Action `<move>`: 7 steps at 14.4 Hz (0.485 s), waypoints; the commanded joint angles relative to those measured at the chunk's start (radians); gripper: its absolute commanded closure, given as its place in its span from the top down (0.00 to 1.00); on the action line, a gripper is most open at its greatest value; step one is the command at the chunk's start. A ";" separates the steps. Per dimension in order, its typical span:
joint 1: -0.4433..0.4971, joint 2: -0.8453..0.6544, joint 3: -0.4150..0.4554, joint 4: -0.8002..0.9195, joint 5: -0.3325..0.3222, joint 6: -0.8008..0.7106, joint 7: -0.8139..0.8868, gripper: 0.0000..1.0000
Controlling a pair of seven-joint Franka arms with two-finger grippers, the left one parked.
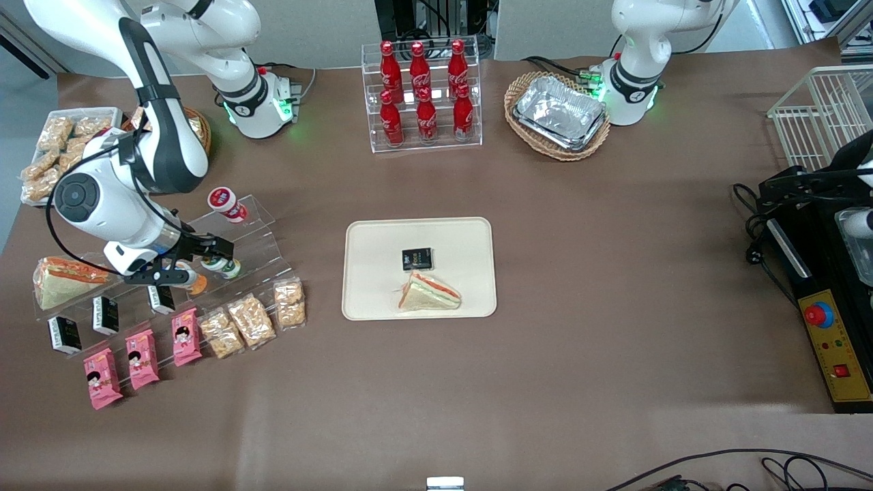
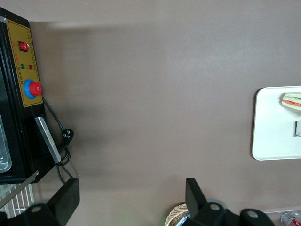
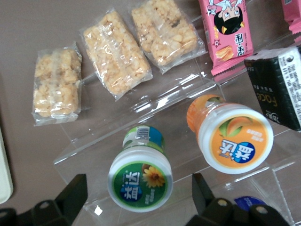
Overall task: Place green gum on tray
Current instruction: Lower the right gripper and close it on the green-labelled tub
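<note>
Next, my gripper needs to grab the green gum (image 1: pixel 222 266) by its lid. Then my gripper needs to place the green gum on the cream tray (image 1: pixel 382 239).
The green gum (image 3: pixel 140 179) is a small white bottle with a green lid printed with a yellow flower. It lies on a clear stepped shelf (image 3: pixel 160 101) at the working arm's end of the table, where the front view also shows the green gum (image 1: pixel 222 266). My gripper (image 3: pixel 138 187) hangs just above it, open, one finger on each side of the lid and touching nothing. From the front, the gripper (image 1: pixel 191 262) sits over the shelf's middle step. The cream tray (image 1: pixel 382 239) lies mid-table and holds a sandwich (image 1: pixel 430 293) and a black packet (image 1: pixel 417 258).
An orange-lidded bottle (image 3: pixel 235 139) lies close beside the green gum, and a blue lid (image 3: pixel 247 203) shows by one finger. Black boxes (image 3: pixel 280 89), pink snack packs (image 3: pixel 225 30) and cracker packs (image 3: pixel 115 52) lie around the shelf. A cola rack (image 1: pixel 424 95) and a foil-tray basket (image 1: pixel 558 112) stand farther from the front camera.
</note>
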 commanded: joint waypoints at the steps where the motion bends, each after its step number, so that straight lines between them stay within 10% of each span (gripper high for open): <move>1: 0.005 0.003 -0.002 -0.014 -0.017 0.028 0.011 0.98; 7: 0.020 0.019 0.000 -0.014 -0.015 0.051 0.011 0.89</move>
